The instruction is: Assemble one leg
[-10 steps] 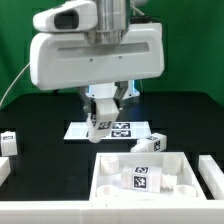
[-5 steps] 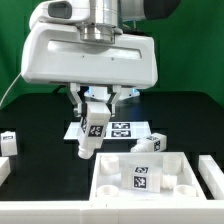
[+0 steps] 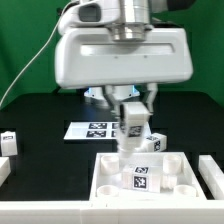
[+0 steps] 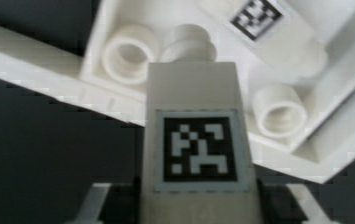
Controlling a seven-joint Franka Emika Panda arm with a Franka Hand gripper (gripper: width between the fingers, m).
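The leg's lower peg is above the white panel in the exterior view; my gripper must hold the leg and should first lower it about 5 cm and move it about 4 cm across, toward the panel's right side in that view. It's too early to let go, as if I opened now, the leg would tip over.
My gripper [image 3: 133, 118] is shut on the leg [image 3: 131, 132], a chunky white post with a fiducial tag, and holds it upright above the far rim of the large white square panel [image 3: 103, 172]. In the wrist view the leg [image 4: 200, 120] fills the middle, with its tag facing the camera, between my fingers [image 4: 96, 203]; my gripper [image 4: 200, 205] grips its near end. The leg's far tip, a round peg, points at the panel [image 4: 85, 95] between two round sockets [image 4: 124, 58].
The marker board [image 3: 95, 130] lies behind the panel. Another leg [image 3: 152, 143] lies by the panel's far edge. More white parts lie at the exterior view's left [image 3: 8, 141] and right [image 3: 211, 174]. A white strip [image 3: 60, 212] runs along the front.
The arm has moved toward the exterior view's right with the leg, from above the marker board to above the panel's far rim. The leg now hangs more upright.
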